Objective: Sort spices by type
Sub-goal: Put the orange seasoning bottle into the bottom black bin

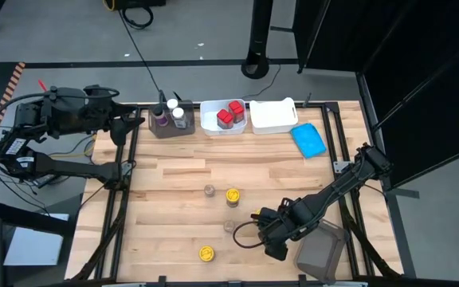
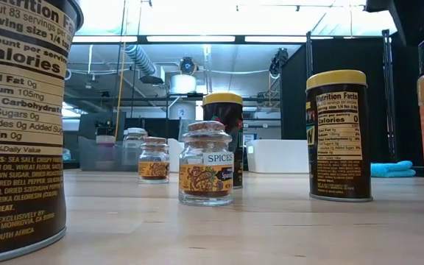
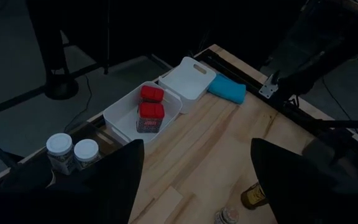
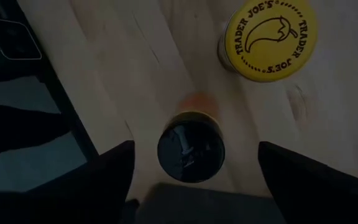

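Note:
I must lower my right fingers, still above the round black cap (image 4: 191,151), before closing.
My right gripper (image 1: 277,231) hangs low over the table's near middle, open. In its wrist view the gripper (image 4: 194,149) has one finger on either side of a black-capped jar (image 4: 190,155) of orange spice, seen from above, with a gap on both sides. A yellow-lidded jar (image 4: 271,37) stands just beyond. Other loose jars stand upright on the table: two cork-topped glass ones (image 2: 206,163) (image 2: 154,160) and two yellow-lidded ones (image 1: 232,195) (image 1: 206,253). My left gripper (image 1: 122,126) waits open by the far left corner.
Along the far edge stand a grey bin (image 1: 159,127) with white-capped jars (image 3: 59,148), a white tub (image 1: 210,124) with two red-capped jars (image 3: 151,111), a second white tub (image 1: 273,116) and a blue cloth (image 1: 309,140). Another grey bin (image 1: 321,253) sits at the near right corner.

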You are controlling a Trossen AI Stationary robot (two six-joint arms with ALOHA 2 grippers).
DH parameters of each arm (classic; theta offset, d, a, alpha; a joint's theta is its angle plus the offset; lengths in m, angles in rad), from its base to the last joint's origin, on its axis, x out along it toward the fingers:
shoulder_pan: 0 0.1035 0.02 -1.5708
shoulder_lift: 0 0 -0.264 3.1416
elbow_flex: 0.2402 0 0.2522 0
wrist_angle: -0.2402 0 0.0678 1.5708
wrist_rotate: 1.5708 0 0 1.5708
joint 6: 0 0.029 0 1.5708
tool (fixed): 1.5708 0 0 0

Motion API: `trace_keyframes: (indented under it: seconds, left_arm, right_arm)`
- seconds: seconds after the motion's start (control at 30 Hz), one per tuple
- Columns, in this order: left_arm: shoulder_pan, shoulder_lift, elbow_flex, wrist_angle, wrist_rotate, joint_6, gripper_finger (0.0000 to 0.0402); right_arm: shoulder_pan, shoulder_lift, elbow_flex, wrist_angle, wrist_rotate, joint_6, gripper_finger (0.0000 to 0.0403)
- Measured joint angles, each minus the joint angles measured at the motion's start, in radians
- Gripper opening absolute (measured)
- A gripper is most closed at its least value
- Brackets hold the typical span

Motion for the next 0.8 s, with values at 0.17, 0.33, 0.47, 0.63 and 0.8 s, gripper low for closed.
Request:
trace_keyframes:
  seconds: [0.17, 0.33, 0.47, 0.63, 0.8]
  left_arm:
    - [0.0, 0.0, 0.0, 0.0, 0.0, 0.0, 0.0301]
    - [0.0, 0.0, 0.0, 0.0, 0.0, 0.0, 0.0301]
    - [0.0, 0.0, 0.0, 0.0, 0.0, 0.0, 0.0301]
    - [0.0, 0.0, 0.0, 0.0, 0.0, 0.0, 0.0301]
    - [0.0, 0.0, 0.0, 0.0, 0.0, 0.0, 0.0301]
  right_arm:
    - [0.0, 0.0, -0.058, 0.046, -0.012, 0.018, 0.0344]
    - [0.0, 0.0, -0.11, 0.074, -0.029, 0.018, 0.0349]
    - [-0.002, 0.0, -0.144, 0.105, -0.036, 0.018, 0.035]
    - [-0.011, 0.0, -0.18, 0.16, -0.052, 0.016, 0.0343]
    - [-0.014, 0.0, -0.21, 0.195, -0.061, 0.015, 0.0326]
